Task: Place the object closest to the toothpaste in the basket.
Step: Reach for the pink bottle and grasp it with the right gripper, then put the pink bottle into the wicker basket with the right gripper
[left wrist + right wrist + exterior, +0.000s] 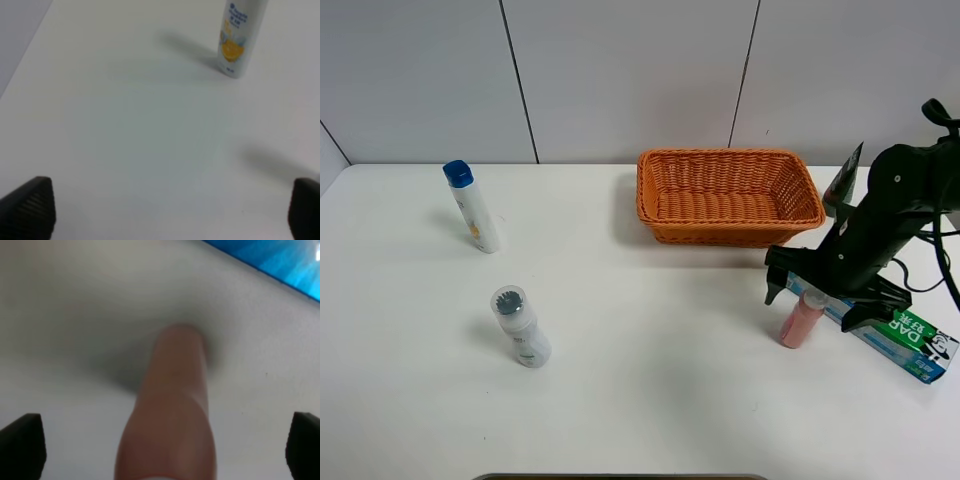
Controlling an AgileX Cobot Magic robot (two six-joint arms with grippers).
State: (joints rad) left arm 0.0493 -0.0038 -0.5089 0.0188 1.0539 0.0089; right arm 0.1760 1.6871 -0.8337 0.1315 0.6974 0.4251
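Note:
My right gripper grabs the pink bottle beside the toothpaste, by its cap end [814, 299], next, to place it in the basket [720, 232].
The toothpaste box [895, 335] lies at the right edge of the table; it shows as a blue strip in the right wrist view [270, 260]. A small pink bottle [801, 322] stands upright right beside it. My right gripper [817, 298] is open and lowered over the pink bottle [170, 410], one finger on each side, not touching it. The orange wicker basket [720, 232] stands empty behind, at the back centre-right. My left gripper [165, 210] is open and empty above bare table; it is out of the exterior view.
A white bottle with a blue cap [472, 207] stands at the back left and also shows in the left wrist view [237, 37]. A white bottle with a grey cap [520, 325] stands at the left front. Cables hang at the right edge.

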